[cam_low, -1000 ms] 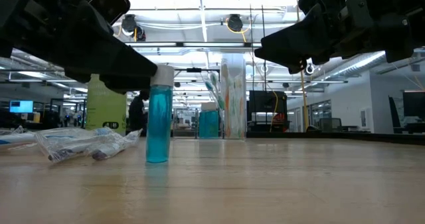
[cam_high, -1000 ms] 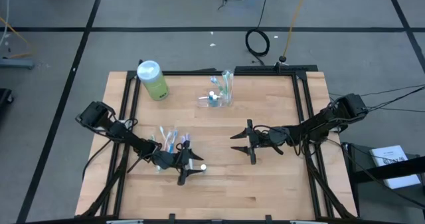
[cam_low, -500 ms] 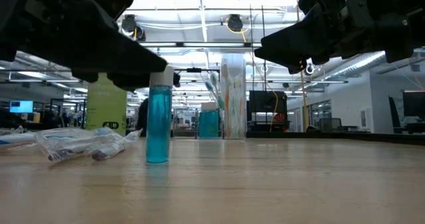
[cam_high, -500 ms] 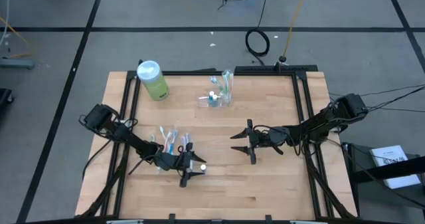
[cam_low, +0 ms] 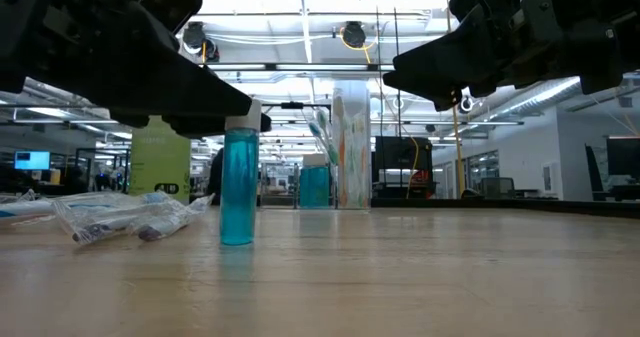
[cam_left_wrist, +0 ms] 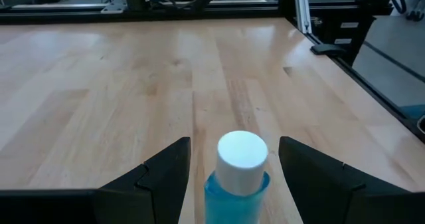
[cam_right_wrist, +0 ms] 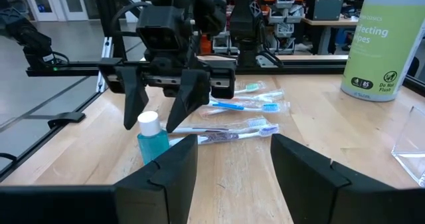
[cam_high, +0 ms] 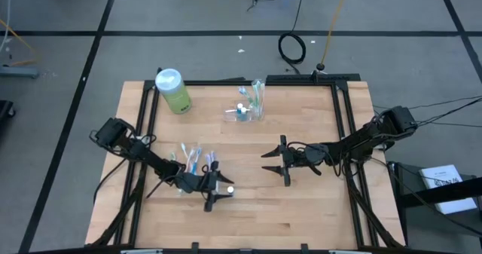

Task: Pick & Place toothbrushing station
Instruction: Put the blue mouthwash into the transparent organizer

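Note:
The small blue bottle needs to stand in the toothbrushing station [cam_high: 254, 103], so my left gripper should next pick up the bottle by its white cap [cam_high: 230, 189].
The toothbrushing station [cam_high: 254, 103] is a clear plastic holder with toothbrushes standing in it. It stands on its base at the table's far middle and also shows in the low view [cam_low: 351, 142]. A small blue bottle with a white cap [cam_high: 228, 188] stands upright on the table near the front. My left gripper [cam_high: 218, 189] is open, and its fingers stand on either side of the bottle's cap [cam_left_wrist: 242, 156] without touching it. My right gripper [cam_high: 271, 163] is open and empty, above the table to the right of the middle.
Several wrapped toothbrushes [cam_high: 194, 159] lie beside my left arm, and they show in the right wrist view [cam_right_wrist: 236, 121]. A light-green bottle with a white cap [cam_high: 173, 90] stands at the far left. Bare wood lies between the grippers and along the near edge.
My left gripper has moved toward the table's right edge, and its open fingers have come around the blue bottle's cap. The bottle has stayed upright in place.

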